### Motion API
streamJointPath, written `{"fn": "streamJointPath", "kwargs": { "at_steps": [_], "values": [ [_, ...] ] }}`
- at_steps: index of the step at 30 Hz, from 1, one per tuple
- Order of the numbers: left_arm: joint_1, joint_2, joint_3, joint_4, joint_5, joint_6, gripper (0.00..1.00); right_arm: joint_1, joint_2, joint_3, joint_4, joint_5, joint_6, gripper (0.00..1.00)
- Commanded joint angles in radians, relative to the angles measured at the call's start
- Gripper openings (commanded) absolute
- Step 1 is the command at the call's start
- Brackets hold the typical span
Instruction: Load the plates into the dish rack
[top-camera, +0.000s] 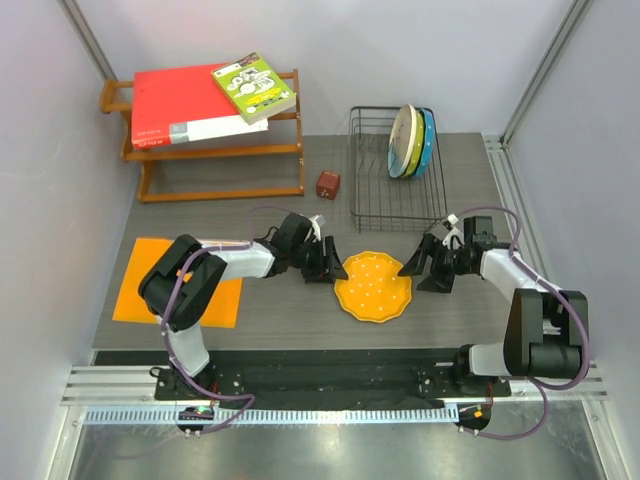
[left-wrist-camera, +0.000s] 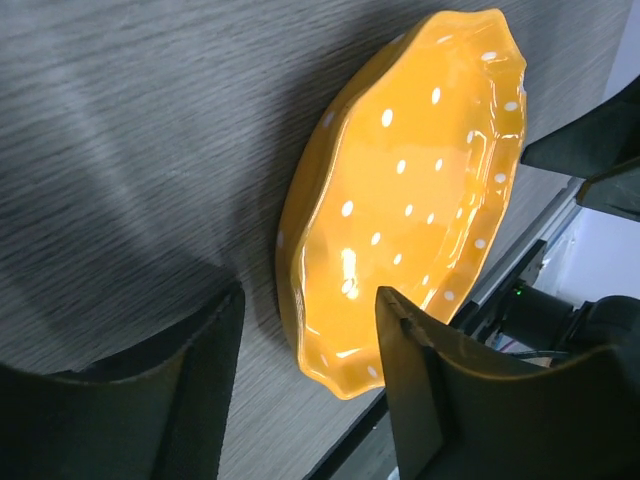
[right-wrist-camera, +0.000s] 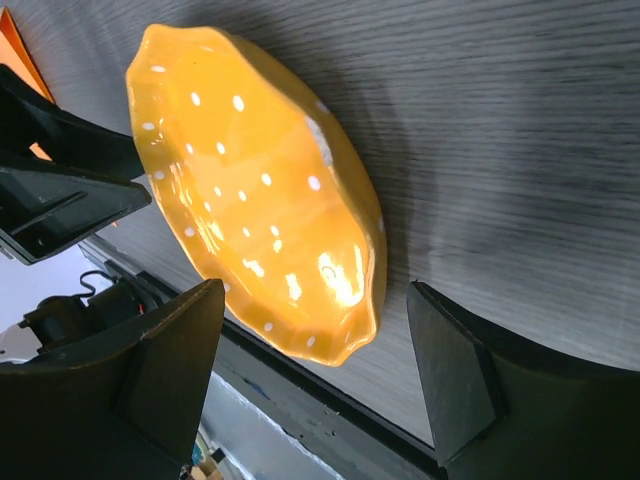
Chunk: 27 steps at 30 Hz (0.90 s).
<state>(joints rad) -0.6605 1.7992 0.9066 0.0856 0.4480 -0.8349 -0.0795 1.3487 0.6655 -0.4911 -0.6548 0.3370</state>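
Observation:
The rim of the orange-yellow plate (top-camera: 373, 287) should be grabbed next by my right gripper, opposite my left gripper, so the rest stays free to enter the rack.
The orange-yellow scalloped plate (top-camera: 373, 287) lies flat on the dark table, in front of the black wire dish rack (top-camera: 372, 205). A cream plate, a green plate (top-camera: 404, 140) and a blue plate (top-camera: 429, 143) stand upright in the rack's right end. My left gripper (top-camera: 330, 266) is open at the plate's left edge, and the rim (left-wrist-camera: 335, 372) lies between its jaws (left-wrist-camera: 310, 390). My right gripper (top-camera: 428, 268) is open at the plate's right edge, with the rim (right-wrist-camera: 330, 340) just ahead of its jaws (right-wrist-camera: 315, 375). Neither holds anything.
A flat orange mat (top-camera: 150, 290) lies at the left. A wooden slatted shelf (top-camera: 220, 160) with a red book and a green book stands at the back left. A small red-brown cube (top-camera: 327, 184) sits left of the rack. The table's front edge is close in front of the plate.

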Motion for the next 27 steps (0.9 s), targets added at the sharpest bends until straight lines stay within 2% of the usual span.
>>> {"fn": "streamJointPath", "kwargs": {
  "at_steps": [1, 3, 4, 7, 13, 16, 21, 27],
  "values": [
    [-0.007, 0.005, 0.003, 0.019, 0.031, -0.02, 0.51, -0.005, 0.044, -0.029, 0.082, -0.039, 0.031, 0.79],
    [-0.005, 0.009, -0.006, 0.014, 0.037, -0.021, 0.47, -0.005, 0.062, -0.035, 0.088, -0.042, 0.037, 0.79],
    [-0.007, 0.014, -0.008, 0.014, 0.041, -0.024, 0.39, -0.005, 0.082, -0.041, 0.091, -0.042, 0.04, 0.79],
    [-0.007, 0.038, -0.023, 0.048, 0.077, -0.047, 0.26, -0.002, 0.112, -0.059, 0.111, -0.055, 0.05, 0.78],
    [0.007, 0.095, -0.041, 0.124, 0.138, -0.037, 0.05, 0.023, 0.164, -0.079, 0.175, -0.12, 0.062, 0.76],
    [0.015, 0.106, -0.052, 0.163, 0.136, -0.03, 0.0, 0.06, 0.17, -0.089, 0.215, -0.143, 0.073, 0.75],
    [0.016, 0.16, -0.041, 0.171, 0.173, 0.01, 0.0, 0.11, 0.147, -0.119, 0.302, -0.167, 0.126, 0.73],
    [0.018, 0.157, -0.058, 0.158, 0.175, 0.022, 0.0, 0.092, 0.112, -0.112, 0.336, -0.151, 0.18, 0.67]
  ]
}}
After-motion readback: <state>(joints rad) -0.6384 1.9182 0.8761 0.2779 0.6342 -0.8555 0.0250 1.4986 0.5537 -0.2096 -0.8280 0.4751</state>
